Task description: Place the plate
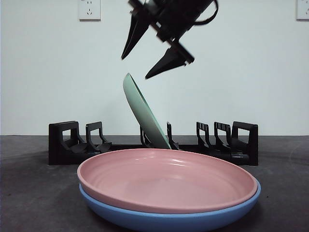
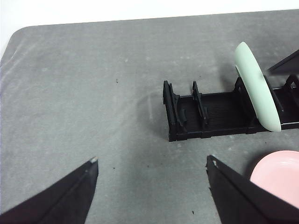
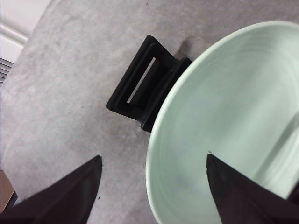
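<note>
The green plate [image 1: 145, 113] should go onto the stacked plates, so I should grab it by its upper rim [image 1: 129, 79] with my right gripper next.
A pale green plate [image 1: 145, 113] stands tilted on edge in a middle slot of the black dish rack [image 1: 67, 145]. My right gripper [image 1: 147, 60] hangs open just above the plate's top rim, not touching it. In the right wrist view the green plate [image 3: 229, 121] fills the space between and beyond the open jaws, with the rack's end [image 3: 145, 86] behind it. My left gripper [image 2: 152, 175] is open and empty over bare table, away from the rack [image 2: 205, 116] and the green plate [image 2: 259, 86].
A pink plate [image 1: 166, 181] lies stacked on a blue plate [image 1: 169, 217] at the front of the grey table [image 1: 29, 193]. The pink plate's edge shows in the left wrist view [image 2: 280, 175]. White wall with sockets behind.
</note>
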